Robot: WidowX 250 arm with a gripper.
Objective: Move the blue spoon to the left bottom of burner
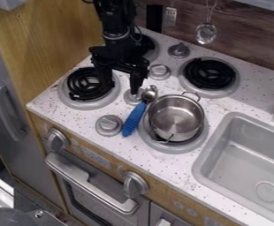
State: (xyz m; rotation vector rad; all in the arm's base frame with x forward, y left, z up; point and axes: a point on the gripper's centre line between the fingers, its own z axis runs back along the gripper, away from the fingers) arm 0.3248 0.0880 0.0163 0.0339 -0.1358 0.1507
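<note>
The spoon needs to go to the left bottom burner, so my gripper will next grab the metal end of the blue spoon.
The black gripper (122, 89) hangs over the stove between the left burner and the spoon, its two fingers apart and nothing seen between them. Its right finger is close to the spoon's metal end; whether they touch I cannot tell. The blue spoon (133, 119) lies slanted just left of the metal pot, blue handle toward the front edge and metal bowl toward the back. At the left front is a burner (89, 88) with a black coil and silver ring, partly behind the gripper's left side.
A metal pot (176, 118) stands on the front right burner (173, 148). Another black-coil burner (209, 74) is at the back right, and one more lies partly behind the arm. Silver knobs (109, 125) rise from the countertop. The grey sink (245, 163) is at the right.
</note>
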